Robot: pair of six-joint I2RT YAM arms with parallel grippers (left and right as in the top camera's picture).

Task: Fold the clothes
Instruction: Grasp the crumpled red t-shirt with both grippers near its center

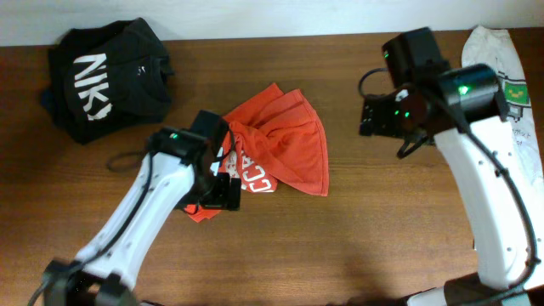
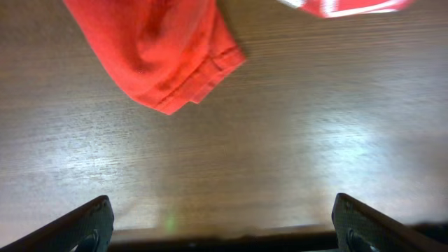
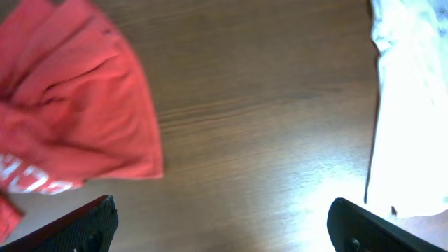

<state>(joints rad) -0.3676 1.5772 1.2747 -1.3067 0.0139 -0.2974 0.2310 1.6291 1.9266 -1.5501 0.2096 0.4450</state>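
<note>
The T-shirt needs to be stretched open for folding, so next my right gripper should grab the T-shirt's near corner (image 1: 323,190) (image 3: 156,170) on the white garment's side.
The clothes to fold are an orange-red T-shirt (image 1: 285,140) with white lettering, lying crumpled mid-table. My left gripper (image 1: 219,194) hovers over its lower-left edge. In the left wrist view a folded red hem (image 2: 164,52) lies ahead of the left gripper (image 2: 224,227), which is open with only bare wood between its fingers. My right gripper (image 1: 372,115) hangs to the right of the shirt, apart from it. In the right wrist view the shirt (image 3: 70,119) lies at the left, and the right gripper (image 3: 224,224) is open over bare table.
A black garment (image 1: 106,81) with white lettering lies at the back left. A white garment (image 1: 501,64) lies along the right edge, also seen as white cloth (image 3: 413,105) in the right wrist view. The wooden table (image 1: 382,221) is bare at the front right.
</note>
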